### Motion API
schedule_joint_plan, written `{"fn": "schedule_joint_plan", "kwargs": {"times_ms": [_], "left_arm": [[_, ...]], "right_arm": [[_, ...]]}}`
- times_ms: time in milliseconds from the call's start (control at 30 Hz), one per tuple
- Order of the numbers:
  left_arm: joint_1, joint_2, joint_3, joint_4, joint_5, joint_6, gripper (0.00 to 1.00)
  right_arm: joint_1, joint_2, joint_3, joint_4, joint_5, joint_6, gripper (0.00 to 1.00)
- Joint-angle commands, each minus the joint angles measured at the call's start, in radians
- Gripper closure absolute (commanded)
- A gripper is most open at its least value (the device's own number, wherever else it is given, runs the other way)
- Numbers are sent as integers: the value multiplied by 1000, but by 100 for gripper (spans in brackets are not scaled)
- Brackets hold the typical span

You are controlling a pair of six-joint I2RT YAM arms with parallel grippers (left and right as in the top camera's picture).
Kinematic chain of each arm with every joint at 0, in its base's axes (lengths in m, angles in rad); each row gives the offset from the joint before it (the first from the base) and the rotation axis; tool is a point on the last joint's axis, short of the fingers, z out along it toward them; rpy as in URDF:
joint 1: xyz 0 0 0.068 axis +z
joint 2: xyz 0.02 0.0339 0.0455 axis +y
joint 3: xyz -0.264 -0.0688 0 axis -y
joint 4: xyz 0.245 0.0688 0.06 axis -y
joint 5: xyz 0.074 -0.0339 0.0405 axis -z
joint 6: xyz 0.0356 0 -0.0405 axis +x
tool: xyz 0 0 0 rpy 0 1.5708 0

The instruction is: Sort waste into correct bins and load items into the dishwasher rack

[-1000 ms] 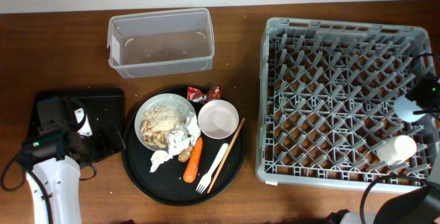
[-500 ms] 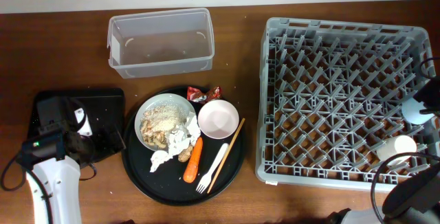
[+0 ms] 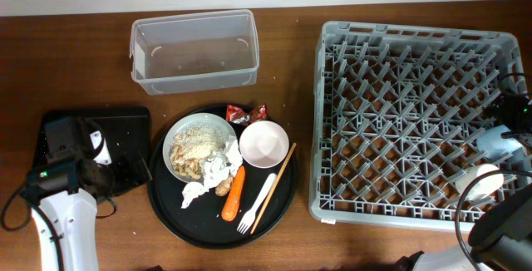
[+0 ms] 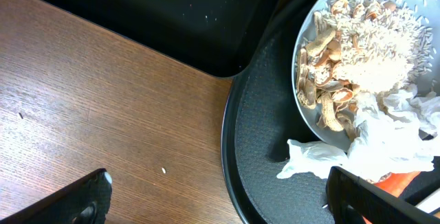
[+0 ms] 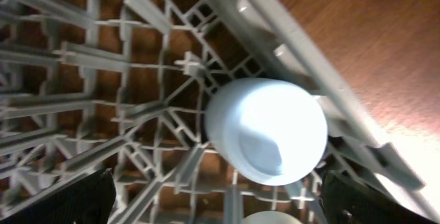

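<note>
Next, my right gripper grabs the bowl [image 3: 264, 144] on the round tray by its rim on the rack-facing side to stand it tilted between the dishwasher rack's wires.
The grey dishwasher rack [image 3: 399, 121] holds a pale blue cup [image 3: 496, 142] and a white cup [image 3: 478, 179] at its right side. My right gripper [image 5: 223, 203] is open just above the pale blue cup [image 5: 267, 131], not holding it. On the round tray a white plate [image 3: 198, 146] carries rice-like scraps, with tissue [image 3: 212, 175], a brown lump [image 3: 223, 188], a carrot [image 3: 234, 194], a fork [image 3: 258, 203], a chopstick [image 3: 274, 186], a bowl [image 3: 264, 144] and a wrapper [image 3: 247, 113]. My left gripper [image 4: 220, 196] is open and empty over the tray's left rim.
The clear tub [image 3: 194, 51] stands at the back. The shallow black tray [image 3: 125, 125] lies at the left, partly under my left arm. The large round black tray [image 3: 170, 213] sits between it and the rack. The right arm crosses the rack's right wall.
The right gripper has shifted over the rack's right side and the pale blue cup now sits slightly lower in the rack. The left arm has not moved.
</note>
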Motion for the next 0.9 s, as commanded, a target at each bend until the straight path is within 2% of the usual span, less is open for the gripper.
{"fn": "schedule_joint_plan", "kwargs": {"times_ms": [0, 200, 300, 367, 467, 567, 667, 800, 867], "left_arm": [[5, 2, 14, 0, -3, 16, 1], [5, 2, 14, 6, 2, 16, 1], [5, 2, 14, 7, 2, 16, 1], [5, 2, 14, 7, 15, 16, 1], [5, 2, 14, 8, 24, 16, 1], [5, 2, 14, 7, 26, 16, 1], [5, 2, 14, 7, 28, 16, 1], [5, 2, 14, 7, 28, 16, 1], [5, 2, 14, 7, 28, 16, 1]], "right_arm": [[2, -68, 24, -25, -82, 3, 2], [163, -251, 30, -177, -181, -77, 2], [332, -288, 30, -261, -325, -100, 2], [454, -288, 30, -288, -344, -122, 2], [709, -287, 30, -282, -271, -125, 12], [948, -266, 30, -254, -171, -126, 12], [1124, -198, 30, -215, -117, -125, 12], [1231, -77, 30, -145, -89, -124, 13], [1248, -13, 30, -103, -91, -119, 18]]}}
